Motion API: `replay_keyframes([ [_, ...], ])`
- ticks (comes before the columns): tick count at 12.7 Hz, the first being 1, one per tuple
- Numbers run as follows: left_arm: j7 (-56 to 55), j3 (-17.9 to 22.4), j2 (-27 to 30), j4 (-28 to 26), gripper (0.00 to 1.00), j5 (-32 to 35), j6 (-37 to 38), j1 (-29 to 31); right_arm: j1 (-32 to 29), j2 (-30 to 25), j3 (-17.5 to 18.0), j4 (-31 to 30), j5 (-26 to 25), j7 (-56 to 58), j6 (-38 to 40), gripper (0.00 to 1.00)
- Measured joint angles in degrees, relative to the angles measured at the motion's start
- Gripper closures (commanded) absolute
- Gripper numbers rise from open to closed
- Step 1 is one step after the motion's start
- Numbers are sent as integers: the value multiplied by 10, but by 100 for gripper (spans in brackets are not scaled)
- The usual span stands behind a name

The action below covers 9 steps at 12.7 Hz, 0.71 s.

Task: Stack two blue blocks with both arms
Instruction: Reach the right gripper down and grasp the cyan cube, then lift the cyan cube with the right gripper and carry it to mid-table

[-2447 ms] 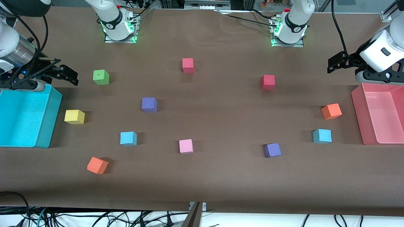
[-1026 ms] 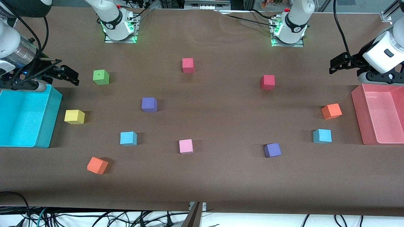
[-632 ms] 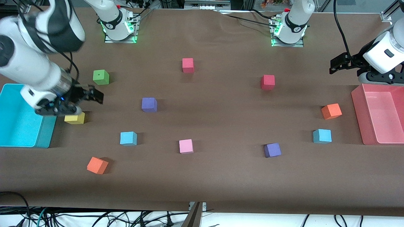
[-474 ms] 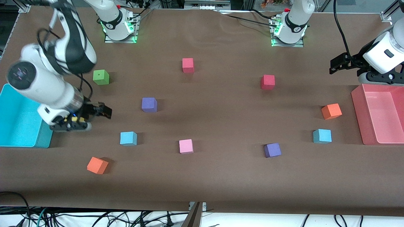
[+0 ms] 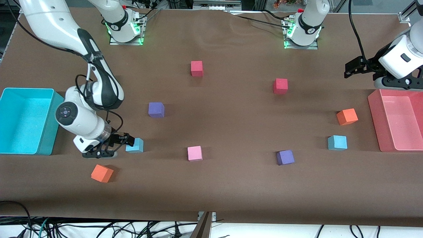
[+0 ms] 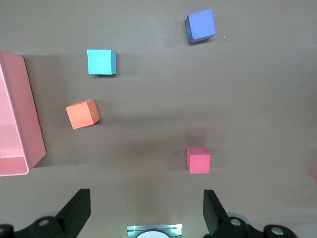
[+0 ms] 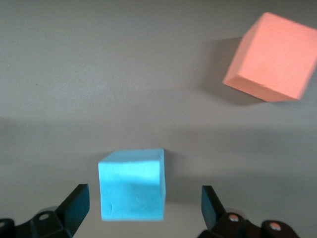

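Note:
My right gripper's fingers are above the sky-blue block's top and would miss it if closed now. My right gripper should lower first, then close on the block.
One sky-blue block (image 5: pixel 135 145) lies toward the right arm's end of the table. My right gripper (image 5: pixel 127 142) is low beside it and open. In the right wrist view the block (image 7: pixel 132 183) sits between the spread fingers (image 7: pixel 74 208), with gaps on both sides. The other sky-blue block (image 5: pixel 337 142) lies near the pink bin and shows in the left wrist view (image 6: pixel 101 62). My left gripper (image 5: pixel 349 68) is open and empty, up over the table's edge by the pink bin; its fingers (image 6: pixel 74 213) are spread wide.
A cyan bin (image 5: pixel 49 96) stands at the right arm's end and a pink bin (image 5: pixel 375 115) at the left arm's end. An orange cube (image 5: pixel 102 173) lies close to the right gripper, nearer the camera. Purple (image 5: pixel 156 109), pink (image 5: pixel 194 153), purple (image 5: pixel 285 157), orange (image 5: pixel 347 116) and red (image 5: pixel 280 86) cubes lie scattered.
My right arm has swung from above the cyan bin down across the table to the sky-blue block, and its open fingers now flank it. My left arm has barely moved.

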<state>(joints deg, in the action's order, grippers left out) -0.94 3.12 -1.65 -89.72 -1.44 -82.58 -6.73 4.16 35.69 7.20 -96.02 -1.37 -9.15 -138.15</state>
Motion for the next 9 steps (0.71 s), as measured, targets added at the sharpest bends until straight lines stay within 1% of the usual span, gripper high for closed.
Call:
replay_keyframes([
  [2, 0, 0, -2, 0, 0, 0, 0, 0, 5, 22, 0, 1, 0, 0, -23, 0],
  [4, 0, 0, -3, -2, 0, 0, 0, 0, 6, 33, 0, 1, 0, 0, -30, 0],
  [5, 0, 0, -4, -2, 0, 0, 0, 0, 7, 36, 0, 2, 0, 0, -30, 4],
  [6, 0, 0, -4, -2, 0, 0, 0, 0, 8, 41, 0, 2, 0, 0, -32, 33],
  [7, 0, 0, -4, -2, 0, 0, 0, 0, 10, 48, 0, 2, 0, 0, -41, 65],
  [8, 0, 0, -4, -3, 0, 0, 0, 0, 12, 54, 0, 2, 0, 1, -51, 79],
  [9, 0, 0, -5, -3, 0, 0, 0, 0, 13, 58, 0, 2, 0, 2, -56, 80],
])
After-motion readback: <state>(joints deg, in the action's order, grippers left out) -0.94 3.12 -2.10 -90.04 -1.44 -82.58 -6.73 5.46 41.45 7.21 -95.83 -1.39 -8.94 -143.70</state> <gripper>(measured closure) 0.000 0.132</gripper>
